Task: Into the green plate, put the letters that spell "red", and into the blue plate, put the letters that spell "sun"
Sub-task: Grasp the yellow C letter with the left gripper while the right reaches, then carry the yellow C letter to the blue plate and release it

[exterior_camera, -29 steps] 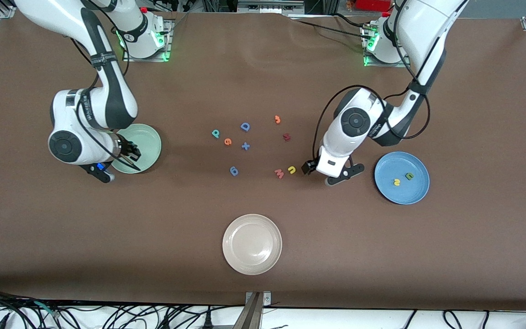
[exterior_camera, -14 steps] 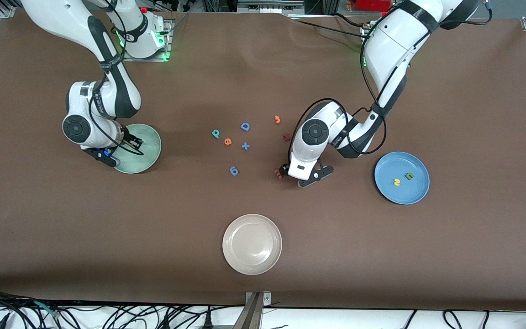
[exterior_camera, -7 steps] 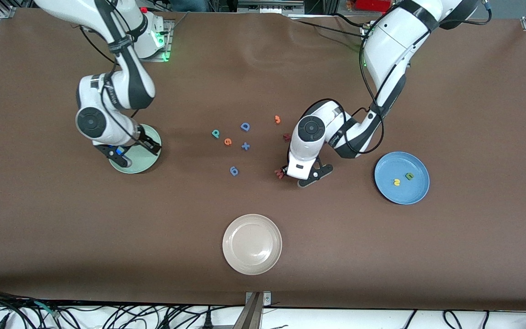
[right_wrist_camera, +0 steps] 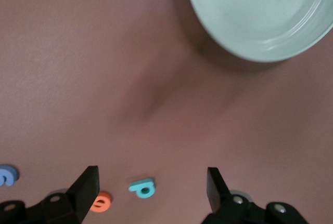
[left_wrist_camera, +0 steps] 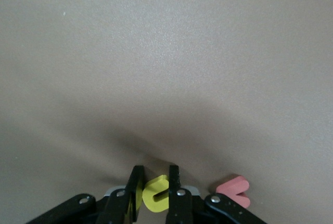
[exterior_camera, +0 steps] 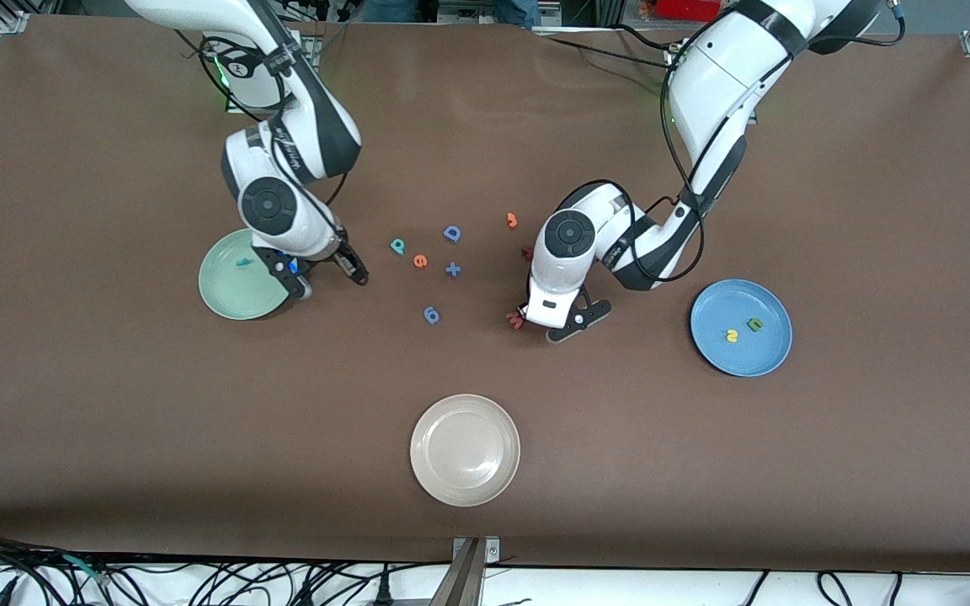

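Note:
I need to grab the teal d by the two ends of its straight stem with my right gripper next, to help spell "red" in the green plate.
Beside the pink W, the yellow u rests on the table with my left gripper shut on it. In the front view the left gripper covers the u. A yellow s and a green n lie in the blue plate. A teal r lies in the green plate. My right gripper hangs open and empty over the table between that plate and the teal d. The orange e lies by the d. In the right wrist view the d and e show between the open fingers.
A blue D, blue plus, blue 6, orange 3 and dark red letter lie mid-table. The pink W lies just beside the left gripper. A cream plate sits nearer the front camera.
My right arm left the green plate, with the teal r lying in it, and swung toward the middle letters with its jaws opened. My left gripper closed on the yellow u.

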Robot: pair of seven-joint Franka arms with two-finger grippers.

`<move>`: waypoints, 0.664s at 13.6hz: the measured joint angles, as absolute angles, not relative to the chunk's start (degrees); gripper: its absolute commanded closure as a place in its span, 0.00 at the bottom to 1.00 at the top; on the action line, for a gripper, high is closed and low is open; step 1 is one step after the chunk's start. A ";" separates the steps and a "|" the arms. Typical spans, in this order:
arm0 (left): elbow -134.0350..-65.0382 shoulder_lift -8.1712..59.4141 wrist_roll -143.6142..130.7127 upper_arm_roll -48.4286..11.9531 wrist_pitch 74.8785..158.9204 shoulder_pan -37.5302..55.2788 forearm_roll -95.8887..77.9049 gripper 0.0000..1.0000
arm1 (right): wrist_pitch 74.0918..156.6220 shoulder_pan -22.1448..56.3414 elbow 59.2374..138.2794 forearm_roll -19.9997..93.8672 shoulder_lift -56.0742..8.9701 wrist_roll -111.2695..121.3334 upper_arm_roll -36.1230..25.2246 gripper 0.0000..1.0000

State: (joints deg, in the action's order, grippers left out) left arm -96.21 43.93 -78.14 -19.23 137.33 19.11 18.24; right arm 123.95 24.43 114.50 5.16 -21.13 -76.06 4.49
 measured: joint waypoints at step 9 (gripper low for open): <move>-95.26 43.30 -78.07 -19.13 137.32 17.81 18.26 0.85 | 131.82 24.58 113.82 5.54 -30.08 -83.34 10.87 0.12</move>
State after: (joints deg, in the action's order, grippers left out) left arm -95.26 43.30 -78.07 -19.13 137.32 17.81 18.26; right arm 131.82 24.58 113.82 5.54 -30.08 -83.34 10.87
